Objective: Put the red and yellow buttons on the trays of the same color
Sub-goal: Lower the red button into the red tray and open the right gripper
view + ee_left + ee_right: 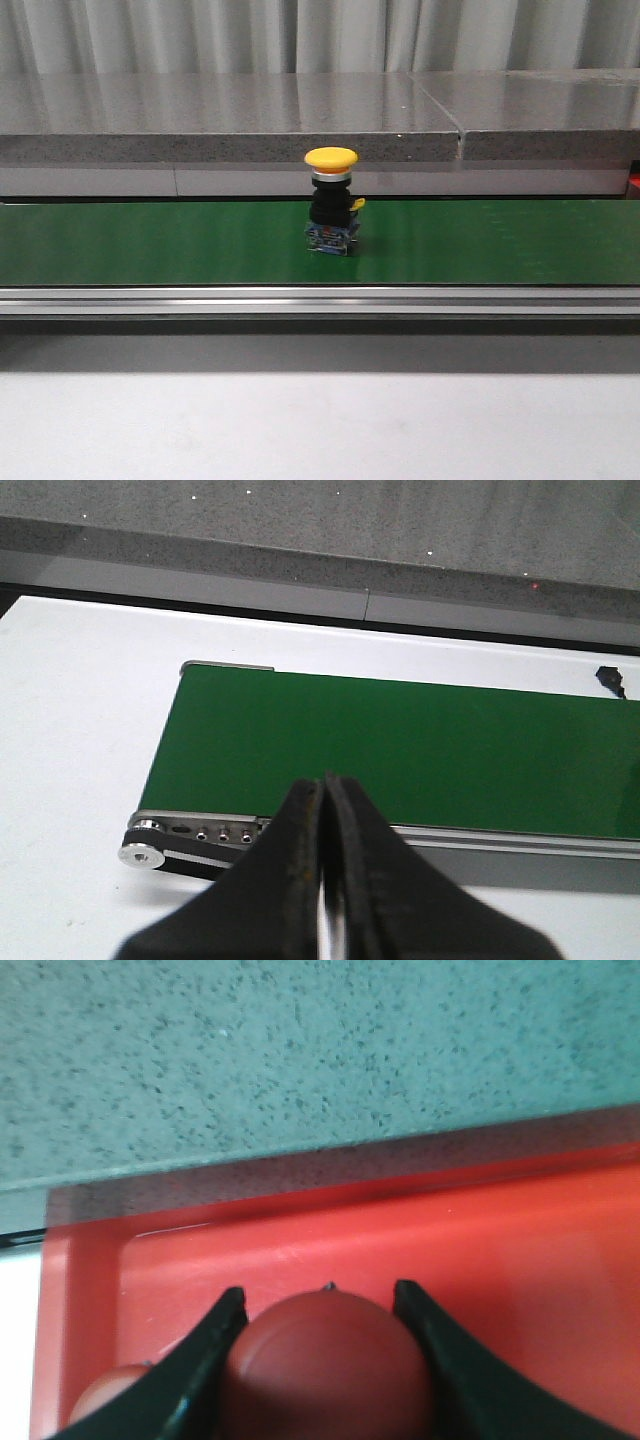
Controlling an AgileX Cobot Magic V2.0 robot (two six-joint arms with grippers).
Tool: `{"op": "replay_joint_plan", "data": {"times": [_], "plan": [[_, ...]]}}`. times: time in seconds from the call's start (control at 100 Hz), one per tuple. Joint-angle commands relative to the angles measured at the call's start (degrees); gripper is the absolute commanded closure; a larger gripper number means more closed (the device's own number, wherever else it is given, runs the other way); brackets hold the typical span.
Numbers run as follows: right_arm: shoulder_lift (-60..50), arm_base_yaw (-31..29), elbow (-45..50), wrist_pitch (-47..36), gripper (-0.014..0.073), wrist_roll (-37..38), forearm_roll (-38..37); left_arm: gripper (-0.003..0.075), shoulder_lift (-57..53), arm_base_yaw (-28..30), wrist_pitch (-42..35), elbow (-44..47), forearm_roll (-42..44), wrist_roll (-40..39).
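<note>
The red button hangs high over the bottom of the red tray in the right wrist view and would drop, so my right gripper should keep holding it and lower it about 7 cm first, then let go.
A yellow button (331,200) with a black body stands upright at the middle of the green belt (150,245), with no gripper near it in the front view. In the right wrist view my right gripper (320,1295) is shut on a red button (325,1365), its fingers pressing the round cap from both sides, a little above the floor of the red tray (500,1250). A second red button (105,1395) lies in the tray beside it. My left gripper (322,780) is shut and empty above the belt's near rail (500,838). The yellow tray is out of view.
A grey stone ledge (230,115) runs behind the belt, and the red tray sits against it (300,1050). The belt's end roller (140,852) sits on the white table (70,730). A small dark object (610,680) lies on the table beyond the belt.
</note>
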Motion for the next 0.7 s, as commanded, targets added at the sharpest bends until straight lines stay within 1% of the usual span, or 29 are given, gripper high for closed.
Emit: {"op": "replay_joint_plan", "data": {"times": [0.0, 0.5, 0.59, 0.64, 0.69], "plan": [[-2.1, -0.4, -2.8, -3.4, 0.0508, -0.2, 0.8, 0.0739, 0.5, -0.5, -3.8, -1.3, -0.6, -0.1], [3.1, -0.4, -2.8, -3.6, 0.0501, -0.3, 0.8, 0.0739, 0.5, -0.5, -3.8, -1.3, -0.6, -0.1], [3.6, -0.4, -2.8, -2.9, 0.0459, -0.3, 0.8, 0.0739, 0.5, -0.5, -3.8, -1.3, -0.6, -0.1], [3.9, -0.4, -2.8, -2.7, 0.0416, -0.3, 0.8, 0.0739, 0.5, -0.5, -3.8, -1.3, -0.6, -0.1], [4.0, -0.4, -2.8, -2.6, 0.0347, -0.3, 0.8, 0.0739, 0.5, -0.5, -3.8, -1.3, -0.6, -0.1]]}}
